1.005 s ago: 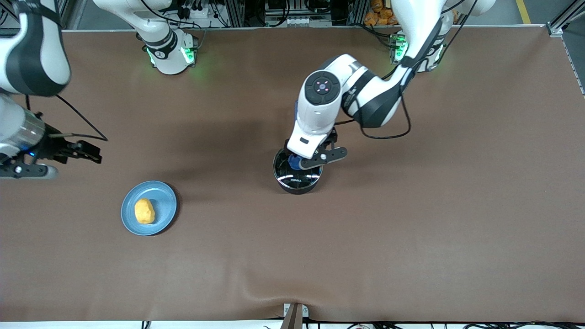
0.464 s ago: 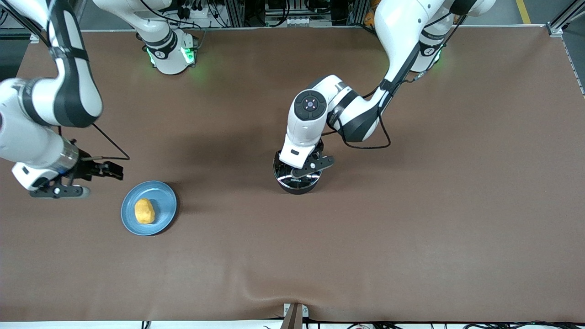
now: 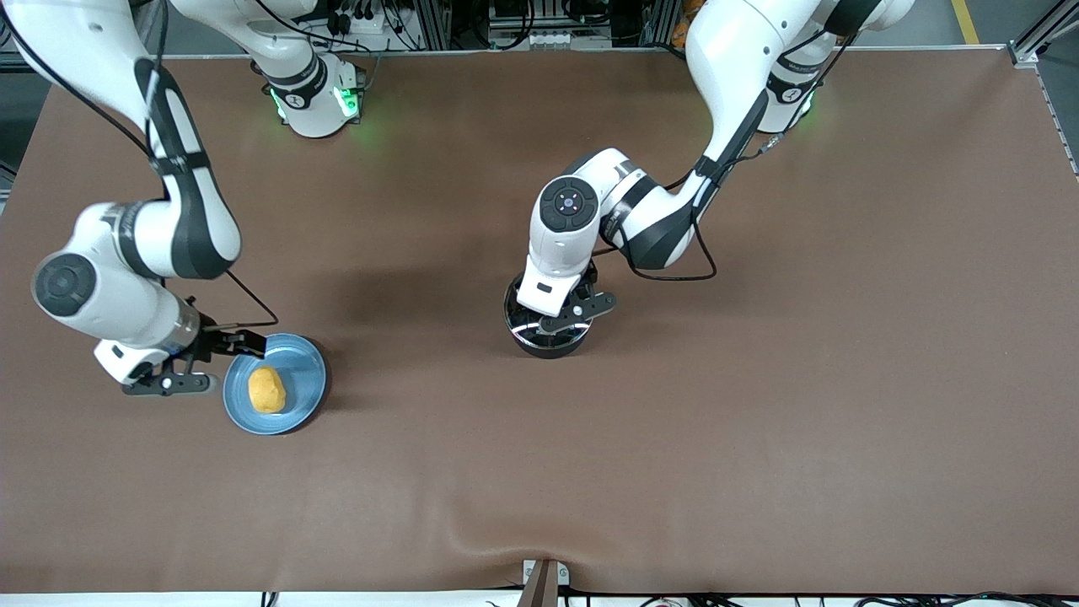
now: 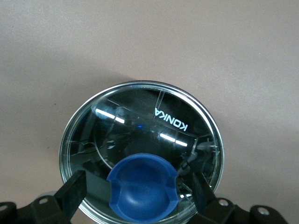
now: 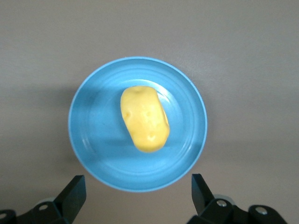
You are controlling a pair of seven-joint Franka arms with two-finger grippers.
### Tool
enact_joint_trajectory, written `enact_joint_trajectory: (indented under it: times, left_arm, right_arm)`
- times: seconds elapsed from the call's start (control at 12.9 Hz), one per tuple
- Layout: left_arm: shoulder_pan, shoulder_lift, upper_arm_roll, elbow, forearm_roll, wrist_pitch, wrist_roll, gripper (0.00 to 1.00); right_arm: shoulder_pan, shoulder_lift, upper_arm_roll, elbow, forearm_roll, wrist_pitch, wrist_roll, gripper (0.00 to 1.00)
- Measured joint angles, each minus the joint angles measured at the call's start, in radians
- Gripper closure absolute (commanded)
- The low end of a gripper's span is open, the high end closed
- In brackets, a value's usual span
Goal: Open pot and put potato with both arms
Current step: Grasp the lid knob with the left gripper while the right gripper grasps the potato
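Observation:
My left gripper has the blue knob (image 4: 142, 186) on the glass lid between its fingertips in the left wrist view, so it should close now.
The black pot (image 3: 548, 341) stands mid-table with its clear glass lid (image 4: 140, 126) on; its handle is hidden under the left arm. My left gripper (image 3: 573, 310) is low over the lid. It is open, with one finger (image 4: 72, 191) on each side of the blue knob (image 4: 142, 186) and a gap on both sides. The yellow potato (image 3: 266, 389) lies on a light-blue plate (image 3: 303, 371) toward the right arm's end of the table. My right gripper (image 3: 202, 364) is open and empty, over the table just beside the plate's rim. The right wrist view shows the potato (image 5: 144, 119) lying on the plate (image 5: 84, 140).
The brown table cover runs bare around the pot and plate. Both arm bases stand along the table edge farthest from the front camera. A small bracket (image 3: 544, 577) sits at the nearest table edge.
My right arm has swung in toward the plate and its gripper now sits beside the rim. My left gripper has come down and settled around the lid knob.

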Motion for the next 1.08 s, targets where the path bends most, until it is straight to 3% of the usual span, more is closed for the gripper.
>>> enact_joint_trajectory:
  times: [0.15, 0.31, 0.39, 0.54, 0.7, 0.77, 1.08]
  left_arm:
    - [0.0, 0.002, 0.0, 0.0, 0.0, 0.0, -0.002, 0.02]
    - [0.0, 0.006, 0.0, 0.0, 0.0, 0.0, -0.003, 0.11]
    - [0.0, 0.007, 0.0, 0.0, 0.0, 0.0, -0.003, 0.21]
    - [0.0, 0.007, 0.0, 0.0, 0.0, 0.001, -0.003, 0.52]
    - [-0.001, 0.007, -0.001, 0.002, 0.0, 0.009, -0.003, 0.9]
    - [-0.002, 0.008, -0.001, 0.003, 0.0, 0.009, -0.003, 1.0]
    - [-0.001, 0.007, -0.001, 0.009, 0.0, 0.009, -0.003, 1.0]
  right_arm:
    - [0.0, 0.041, 0.001, -0.001, 0.0, 0.037, 0.0, 0.0]
    - [0.0, 0.078, 0.003, -0.001, 0.0, 0.075, 0.0, 0.0]
    - [0.0, 0.096, 0.007, -0.002, 0.0, 0.094, 0.0, 0.0]
    - [0.0, 0.125, 0.013, -0.002, 0.0, 0.121, 0.0, 0.0]
    - [0.0, 0.142, 0.014, -0.002, 0.0, 0.144, 0.0, 0.0]
    - [0.0, 0.15, 0.015, -0.002, 0.0, 0.16, 0.0, 0.0]
    - [0.0, 0.183, 0.015, -0.002, 0.0, 0.241, 0.0, 0.0]
